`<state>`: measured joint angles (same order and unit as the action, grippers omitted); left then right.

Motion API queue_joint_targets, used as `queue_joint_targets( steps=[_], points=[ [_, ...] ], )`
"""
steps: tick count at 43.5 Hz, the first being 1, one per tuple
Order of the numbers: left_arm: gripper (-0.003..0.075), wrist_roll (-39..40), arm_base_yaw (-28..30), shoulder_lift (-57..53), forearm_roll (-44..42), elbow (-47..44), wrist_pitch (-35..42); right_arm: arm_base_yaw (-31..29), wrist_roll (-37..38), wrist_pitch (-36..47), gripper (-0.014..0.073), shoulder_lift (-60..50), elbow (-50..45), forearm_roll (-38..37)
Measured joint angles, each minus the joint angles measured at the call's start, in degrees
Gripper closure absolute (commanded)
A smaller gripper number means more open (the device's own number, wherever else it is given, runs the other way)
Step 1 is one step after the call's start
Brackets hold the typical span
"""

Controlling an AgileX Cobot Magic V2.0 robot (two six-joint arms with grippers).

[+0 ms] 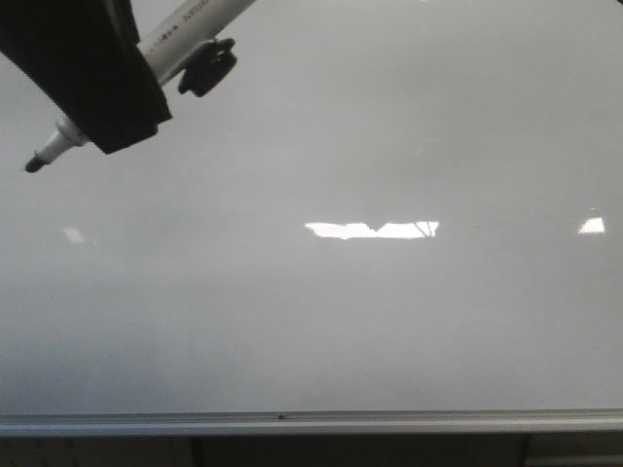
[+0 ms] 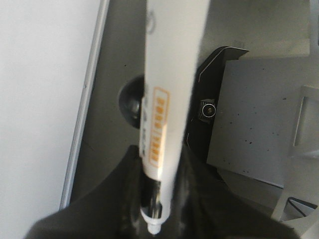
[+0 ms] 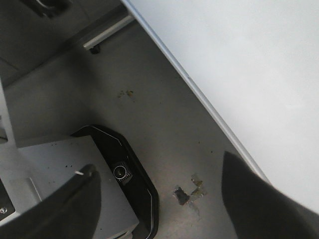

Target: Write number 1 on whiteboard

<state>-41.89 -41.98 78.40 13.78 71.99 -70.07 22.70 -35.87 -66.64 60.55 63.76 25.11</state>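
Note:
My right gripper should next grab the marker by the free rear of its body (image 1: 208, 19), because my left gripper's fingers cover the marker close to its inked tip.
The whiteboard (image 1: 389, 321) fills the front view, with its silver bottom rail (image 1: 311, 422) along the near edge. No black stroke of the number 1 shows on it. My left gripper (image 1: 122, 122) is at the board's upper left, shut on a white marker (image 1: 190, 29). The marker's dark tip (image 1: 34, 163) points down-left over the board; I cannot tell whether it touches. In the left wrist view my left gripper (image 2: 159, 204) clamps the marker barrel (image 2: 169, 74), and the whiteboard (image 2: 40, 99) lies beside it. My right gripper (image 3: 159, 199) is open and empty, off the whiteboard's edge (image 3: 249, 59).
Bright glare patches (image 1: 373, 230) lie across the board's middle. A small black piece (image 1: 207, 66) sits by the marker barrel. A black camera housing (image 3: 122, 172) on a grey platform (image 2: 259, 124) and a scuffed grey floor (image 3: 187, 194) lie below the right gripper.

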Motion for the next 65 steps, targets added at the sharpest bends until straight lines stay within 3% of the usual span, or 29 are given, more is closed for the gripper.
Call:
queue_joint_targets(
  steps=[17,34,44,54,65],
  points=[
    [0.0699,-0.25,-2.86,0.00,0.06,0.00,0.00,14.27,-10.77,1.15,0.0056,9.95,8.78,0.71],
    [0.0699,-0.25,-2.86,0.00,0.06,0.00,0.46,15.90,-19.17,5.70,0.0059,15.68,9.16,7.83],
    [0.0699,-0.25,-2.86,0.00,0.06,0.00,0.69,15.90,-19.53,5.92,0.0235,15.83,9.16,8.08],
    [0.0699,-0.25,-2.86,0.00,0.06,0.00,2.03,15.90,-19.57,4.88,0.0245,15.83,9.27,8.08],
    [0.0699,-0.36,-2.86,0.00,0.15,0.00,1.91,15.90,-19.66,4.84,0.0497,15.83,9.36,7.41]
  ],
)
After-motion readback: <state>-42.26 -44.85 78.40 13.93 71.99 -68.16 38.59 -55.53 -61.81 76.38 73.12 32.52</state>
